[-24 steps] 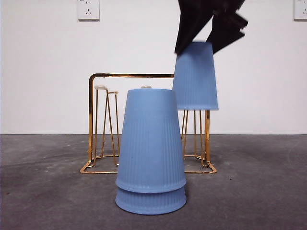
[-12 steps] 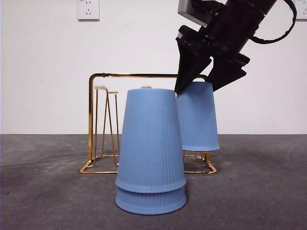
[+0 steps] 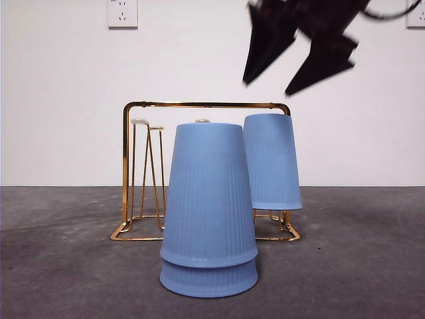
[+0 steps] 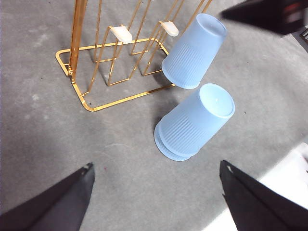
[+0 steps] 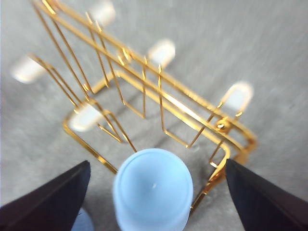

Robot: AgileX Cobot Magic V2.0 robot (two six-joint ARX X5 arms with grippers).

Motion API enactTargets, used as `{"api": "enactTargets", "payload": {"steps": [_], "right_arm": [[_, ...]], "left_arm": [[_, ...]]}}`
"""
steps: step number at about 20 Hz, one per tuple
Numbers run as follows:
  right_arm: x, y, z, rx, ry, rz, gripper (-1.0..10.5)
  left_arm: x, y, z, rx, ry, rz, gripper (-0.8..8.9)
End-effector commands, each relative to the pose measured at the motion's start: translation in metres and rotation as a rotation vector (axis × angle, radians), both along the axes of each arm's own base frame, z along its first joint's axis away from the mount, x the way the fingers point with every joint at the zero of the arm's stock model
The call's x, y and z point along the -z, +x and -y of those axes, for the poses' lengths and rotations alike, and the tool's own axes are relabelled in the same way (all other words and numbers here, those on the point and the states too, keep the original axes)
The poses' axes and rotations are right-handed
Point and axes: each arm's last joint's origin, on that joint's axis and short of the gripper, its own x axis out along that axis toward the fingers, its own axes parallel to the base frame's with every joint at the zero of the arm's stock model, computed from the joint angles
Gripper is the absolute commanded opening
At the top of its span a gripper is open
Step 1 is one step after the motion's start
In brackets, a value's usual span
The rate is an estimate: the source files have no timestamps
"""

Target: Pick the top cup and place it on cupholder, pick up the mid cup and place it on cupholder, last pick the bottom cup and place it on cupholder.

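Note:
The blue upside-down cup on the stack gets wide toward its rim (image 3: 208, 261), so my left gripper should next grab it by its narrow upturned base (image 3: 210, 136).
One blue cup (image 3: 271, 161) hangs upside down on a peg at the right end of the gold wire cupholder (image 3: 131, 173); it also shows in the left wrist view (image 4: 194, 51) and the right wrist view (image 5: 153, 189). My right gripper (image 3: 300, 73) is open just above that cup, touching nothing. In front of the cupholder stands a stack of two upside-down blue cups (image 3: 209, 209), also seen from the left wrist (image 4: 193, 122). My left gripper (image 4: 156, 192) is open, high above the table and back from the stack.
White-tipped pegs (image 3: 140, 122) stand bare at the cupholder's left end (image 4: 121, 33). Grey table surface (image 3: 66, 266) lies around the stack. A white wall with two sockets (image 3: 122, 13) runs behind.
The right gripper lowered the cup onto the peg, let go of it and rose; the cup now hangs on the cupholder alone.

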Motion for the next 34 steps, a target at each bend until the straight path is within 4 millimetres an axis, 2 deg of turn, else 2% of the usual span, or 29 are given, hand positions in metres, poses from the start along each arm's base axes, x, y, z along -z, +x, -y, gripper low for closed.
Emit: {"api": "enactTargets", "payload": {"steps": [1,5,7,8,12,16,21,26,30,34], "right_arm": [[-0.019,-0.017,0.007,-0.002,0.027,0.016,4.5],[-0.037,-0.054,0.026,-0.061,0.059,-0.024,4.5],[-0.038,-0.069,0.033,-0.095,0.072,-0.058,4.5],[-0.034,-0.075,0.036,-0.113,0.081,-0.071,4.5],[0.0,-0.1,0.042,-0.129,0.093,-0.146,4.5],[0.017,-0.116,0.045,-0.137,0.101,-0.182,4.5],[0.01,-0.127,0.052,-0.135,0.128,-0.153,4.5],[0.006,-0.138,0.06,-0.131,0.132,-0.138,4.5],[0.004,-0.144,0.065,-0.128,0.132,-0.13,4.5],[0.003,-0.147,0.067,-0.117,0.129,-0.118,4.5]], "left_arm": [[-0.006,0.0,0.001,0.009,-0.005,0.023,4.06],[-0.009,0.002,0.003,0.029,-0.021,0.06,4.06],[-0.015,0.005,0.007,0.039,-0.059,0.096,4.06],[-0.017,0.006,0.009,0.05,-0.07,0.108,4.06],[-0.028,0.02,0.024,0.109,-0.047,0.109,4.06],[-0.034,0.041,0.057,0.2,0.003,0.102,4.09],[-0.022,0.062,0.11,0.293,0.102,0.087,4.47],[-0.006,0.078,0.153,0.356,0.208,0.084,4.47],[0.009,0.085,0.178,0.397,0.284,0.068,4.47],[0.024,0.089,0.19,0.395,0.344,0.048,4.74]]}}
